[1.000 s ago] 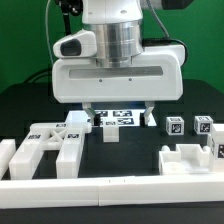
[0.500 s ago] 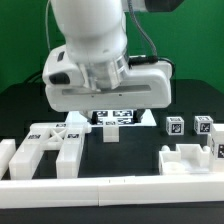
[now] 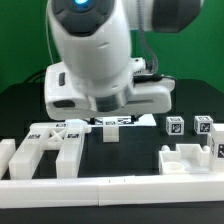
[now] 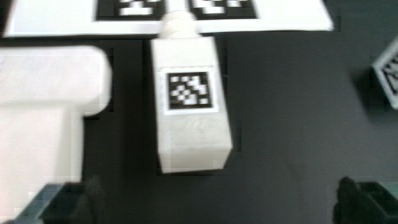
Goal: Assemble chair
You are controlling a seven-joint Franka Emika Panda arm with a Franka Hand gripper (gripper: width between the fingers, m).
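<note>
In the wrist view my fingers are short of the white leg block's near end, so it is too early to close. My gripper moves toward that end first.
The chair lies in loose matte-white tagged parts on the black table. In the wrist view a long white leg block with one square tag lies straight ahead of my gripper. The dark fingertips stand wide apart at either side, open and empty, short of the block's near end. A flat white slab lies beside the block. In the exterior view the same leg sits under my hand. Tagged frame pieces lie on the exterior view's left, with two small cubes and a blocky part on the right.
The marker board lies behind the leg and shows in the wrist view. A plain white border rail runs along the front. The robot's bulky wrist hides the middle of the table in the exterior view.
The arm's wrist has swung and tilted toward the exterior view's left over the last second. The hand stays over the leg by the marker board. No part has moved.
</note>
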